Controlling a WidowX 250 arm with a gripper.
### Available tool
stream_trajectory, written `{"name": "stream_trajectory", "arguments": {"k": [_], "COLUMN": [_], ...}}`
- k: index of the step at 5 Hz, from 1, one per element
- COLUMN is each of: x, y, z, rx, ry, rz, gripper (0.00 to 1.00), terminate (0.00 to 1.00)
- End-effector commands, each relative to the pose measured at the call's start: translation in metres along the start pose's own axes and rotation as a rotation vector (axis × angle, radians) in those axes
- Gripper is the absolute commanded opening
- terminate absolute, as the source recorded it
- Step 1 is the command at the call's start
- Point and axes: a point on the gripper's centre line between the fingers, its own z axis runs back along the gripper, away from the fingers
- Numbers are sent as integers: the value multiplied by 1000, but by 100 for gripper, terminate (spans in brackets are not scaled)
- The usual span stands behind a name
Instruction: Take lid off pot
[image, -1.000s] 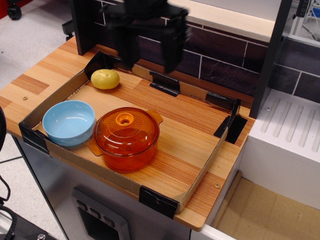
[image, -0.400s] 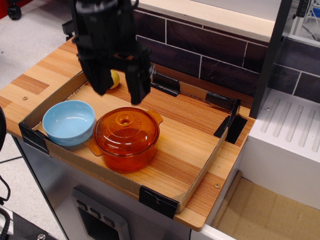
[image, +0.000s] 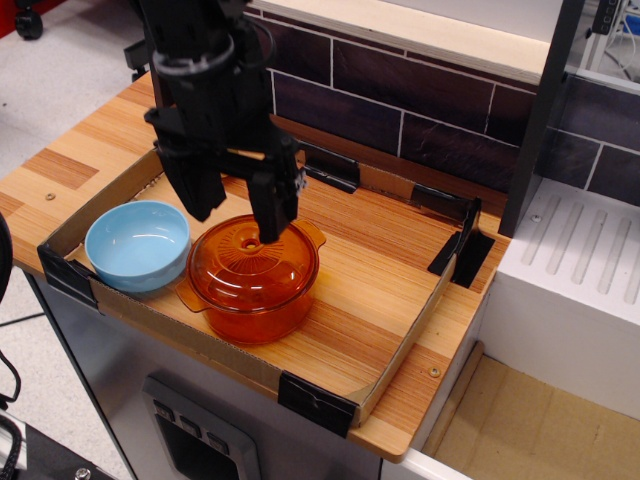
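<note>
My gripper is to take hold of the orange lid by its ring knob (image: 244, 241) next, so that it can take the lid off the pot (image: 252, 300).
The see-through orange pot (image: 252, 300) stands on the wooden tray near its front edge, with two small side handles. The orange lid (image: 255, 266) sits on it, its lighter ring knob (image: 244, 241) at the centre. My black gripper (image: 238, 213) hangs open just above the lid. One finger (image: 204, 190) is over the lid's left rim, the other (image: 273, 205) right beside the knob. It holds nothing.
A light blue bowl (image: 137, 244) stands touching the pot's left side. Low cardboard walls (image: 405, 345) with black corner clips (image: 316, 403) edge the tray. A dark tiled wall (image: 420, 110) runs behind. A white drain rack (image: 590, 250) lies to the right.
My gripper has come down and forward from the back wall to just above the lid, staying open. It now hides the yellow fruit at the tray's back left.
</note>
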Motion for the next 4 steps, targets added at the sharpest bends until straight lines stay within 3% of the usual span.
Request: {"name": "stream_trajectory", "arguments": {"k": [1,3,4], "x": [2,9,11], "y": [0,2,2], "z": [-8,-18,-19], "rx": [26,43,49], "ry": [-32,-36,-35], "rz": [-6,7,17], "gripper": [100,100,0], "terminate": [0,0,0]}}
